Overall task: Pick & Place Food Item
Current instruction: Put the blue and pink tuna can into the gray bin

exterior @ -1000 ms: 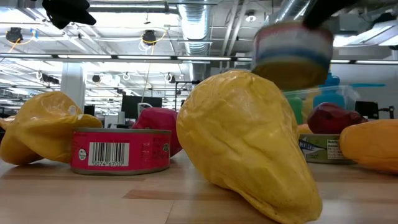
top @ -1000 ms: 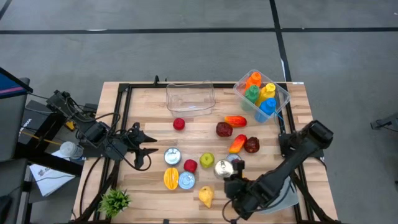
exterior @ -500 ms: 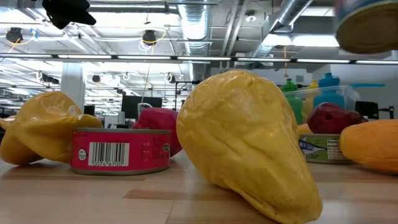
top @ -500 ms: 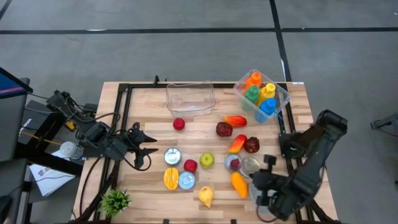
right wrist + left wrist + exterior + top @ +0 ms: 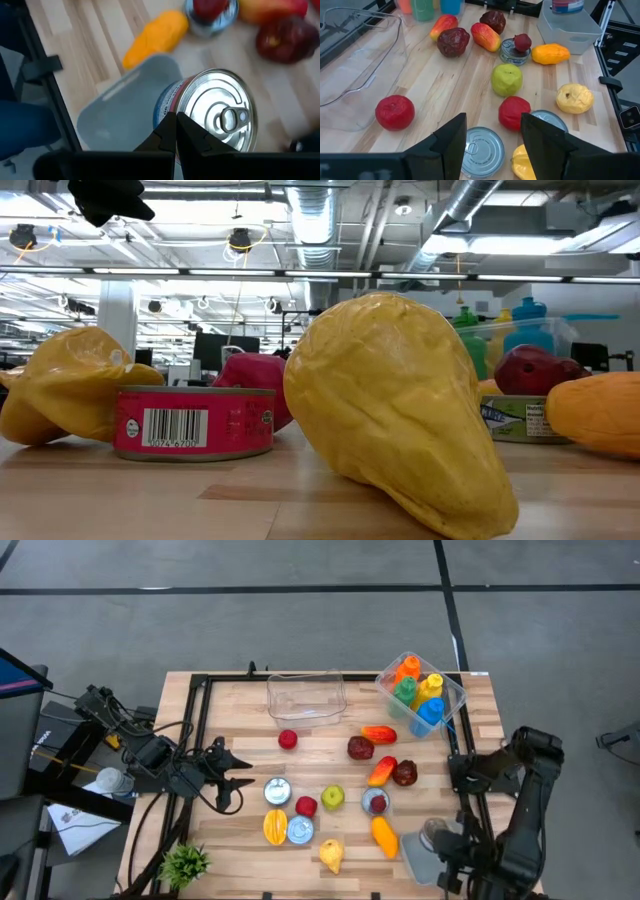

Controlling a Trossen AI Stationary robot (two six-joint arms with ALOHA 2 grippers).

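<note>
The tin can overlaps the grey bin's far rim; my right gripper must lower it about 9 cm and move it about 5 cm across, over the inside of the bin, before opening.
My right gripper [image 5: 447, 843] is at the table's near right corner, shut on a tin can [image 5: 212, 112] with a silver pull-tab lid. It holds the can above a grey bin [image 5: 418, 862]. The can [image 5: 567, 5] and the bin [image 5: 570, 31] also show in the left wrist view. My left gripper [image 5: 232, 780] is open and empty near the table's left edge; its fingers [image 5: 451, 139] point across the table at the food. My right gripper pinches the can between its two fingers [image 5: 161, 136] by the lid's raised rim. The lid faces the wrist camera. The can is lifted clear, above the grey bin [image 5: 125, 107].
On the table lie two cans [image 5: 278, 791] [image 5: 300, 830], a third can with a red fruit on it [image 5: 375, 802], a green apple [image 5: 332, 798], an orange fruit [image 5: 384, 836] and a yellow fruit [image 5: 331, 856]. A clear tray [image 5: 306, 697] and a tub of bottles [image 5: 422, 690] stand at the far edge.
My right gripper has carried the can from above the middle of the near table toward the near right corner, over the grey bin. The can has left the low view. My left arm has kept still.
</note>
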